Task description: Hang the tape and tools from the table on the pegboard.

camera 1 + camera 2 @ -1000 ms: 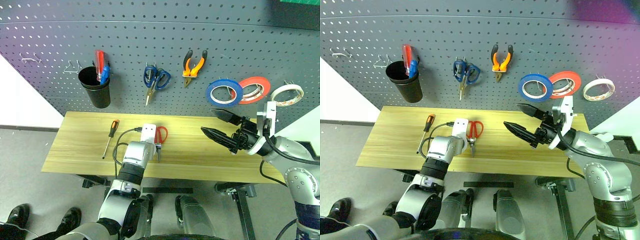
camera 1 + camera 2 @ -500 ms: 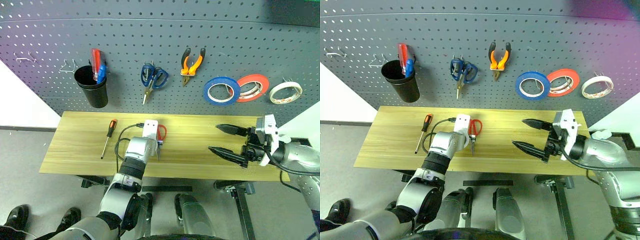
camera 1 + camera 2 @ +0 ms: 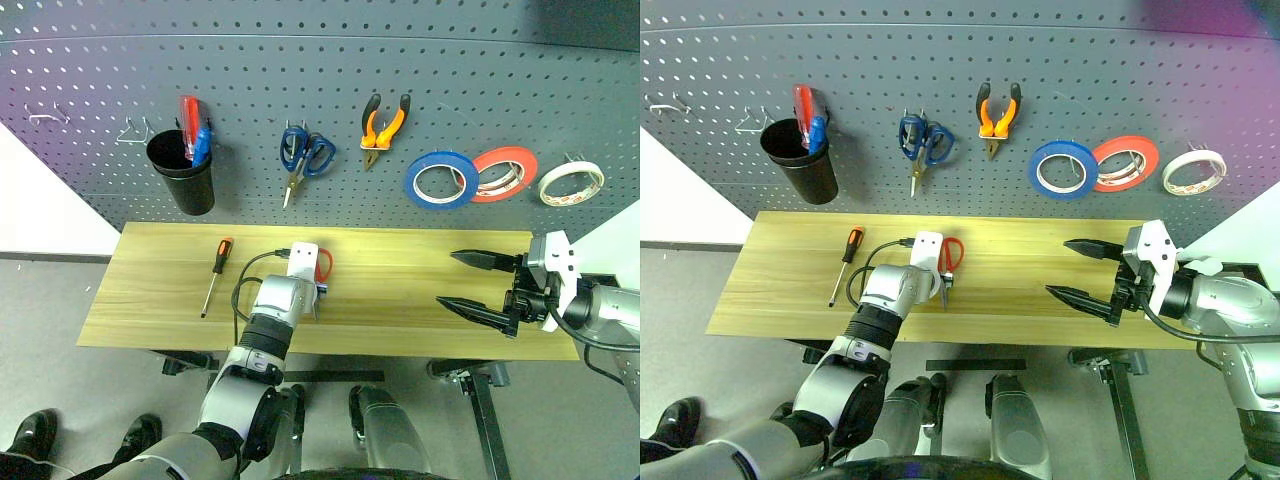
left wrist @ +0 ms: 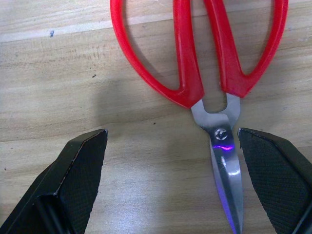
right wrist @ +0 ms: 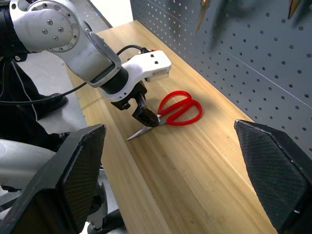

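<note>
My fingers are level with the scissors' pivot (image 4: 221, 134), around the blades, so it is now time for my left gripper to close on the scissors.
Red-handled scissors (image 4: 187, 73) lie on the wood table (image 3: 400, 300), left of its middle. My left gripper (image 5: 146, 116) hangs open just above them, one finger on each side of the pivot, not touching. An orange-and-black screwdriver (image 3: 215, 275) lies further left on the table. On the pegboard (image 3: 260, 90) hang the blue tape (image 3: 446, 179) and the orange-and-black pliers (image 3: 383, 128). My right gripper (image 3: 448, 278) stands open above the table's right end, holding nothing and pointing left.
A black cup (image 3: 185, 175) with red and blue screwdrivers hangs at the board's left, with wire hooks (image 3: 45, 115) beside it. Blue scissors (image 3: 303, 158), a red-orange roll (image 3: 503, 175) and a white roll (image 3: 570, 184) also hang there.
My right gripper has drawn back from the tape rolls, moving right and down to the table's right end, and has turned. The left gripper has stayed over the scissors.
</note>
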Robot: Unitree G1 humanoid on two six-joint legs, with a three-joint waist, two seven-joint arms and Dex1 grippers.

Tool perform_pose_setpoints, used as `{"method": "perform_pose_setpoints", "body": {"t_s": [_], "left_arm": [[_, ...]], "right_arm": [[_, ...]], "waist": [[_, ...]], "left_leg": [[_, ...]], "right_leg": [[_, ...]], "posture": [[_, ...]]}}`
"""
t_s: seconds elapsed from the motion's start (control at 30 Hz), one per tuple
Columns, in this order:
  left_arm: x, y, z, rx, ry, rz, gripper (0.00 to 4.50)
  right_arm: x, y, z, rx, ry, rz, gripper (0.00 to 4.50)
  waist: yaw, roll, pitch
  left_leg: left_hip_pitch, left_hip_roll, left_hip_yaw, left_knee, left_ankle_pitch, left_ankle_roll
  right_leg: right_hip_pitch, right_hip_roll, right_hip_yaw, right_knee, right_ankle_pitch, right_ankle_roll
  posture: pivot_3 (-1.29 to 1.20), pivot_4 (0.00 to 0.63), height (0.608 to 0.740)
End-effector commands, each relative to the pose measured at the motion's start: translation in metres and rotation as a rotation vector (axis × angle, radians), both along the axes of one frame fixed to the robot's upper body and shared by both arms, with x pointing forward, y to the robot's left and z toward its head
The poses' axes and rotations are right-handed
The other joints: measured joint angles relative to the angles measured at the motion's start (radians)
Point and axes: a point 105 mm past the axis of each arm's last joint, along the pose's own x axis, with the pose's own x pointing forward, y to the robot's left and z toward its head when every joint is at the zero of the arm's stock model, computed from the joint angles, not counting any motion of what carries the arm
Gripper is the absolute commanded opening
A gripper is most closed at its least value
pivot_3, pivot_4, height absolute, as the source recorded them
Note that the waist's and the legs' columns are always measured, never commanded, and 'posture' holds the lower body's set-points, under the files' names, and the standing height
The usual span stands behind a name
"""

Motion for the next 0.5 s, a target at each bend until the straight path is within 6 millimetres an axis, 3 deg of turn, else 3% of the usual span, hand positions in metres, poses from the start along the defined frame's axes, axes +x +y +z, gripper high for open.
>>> {"method": "perform_pose_setpoints", "body": {"t_s": [0.03,0.27,0.37,0.5], "left_arm": [[-0.005,-0.055,0.018,-0.094,-0.019,-0.095,4.5],[-0.009,-0.061,0.014,-0.113,0.015,-0.119,4.5],[-0.009,-0.063,0.013,-0.115,0.022,-0.124,3.92],[-0.011,-0.06,0.008,-0.083,0.049,-0.123,2.58]], "right_arm": [[-0.001,-0.002,0.008,-0.013,-0.043,0.005,4.43],[-0.001,-0.001,0.01,-0.004,-0.051,-0.008,4.43],[-0.001,-0.001,0.011,-0.003,-0.054,-0.017,4.5],[0.0,-0.001,0.014,0.001,-0.062,-0.025,4.5]], "waist": [[0.0,0.0,0.0],[-0.002,0.0,0.0],[-0.004,0.0,0.0],[-0.011,0.0,0.0]], "left_leg": [[0.0,0.0,0.0,0.0,0.0,0.0],[0.0,0.0,0.0,0.001,0.0,0.0],[0.0,0.0,0.0,0.001,-0.001,0.0],[0.0,0.0,0.0,0.002,-0.001,0.0]], "right_leg": [[0.0,0.0,0.0,0.0,0.0,0.0],[0.0,0.0,0.0,0.0,0.0,0.0],[0.0,0.0,0.0,0.0,0.0,0.0],[0.001,0.0,0.0,0.0,0.0,0.001]], "posture": [[-0.26,0.245,0.74],[-0.28,0.248,0.74],[-0.28,0.248,0.74],[-0.29,0.248,0.74]]}}
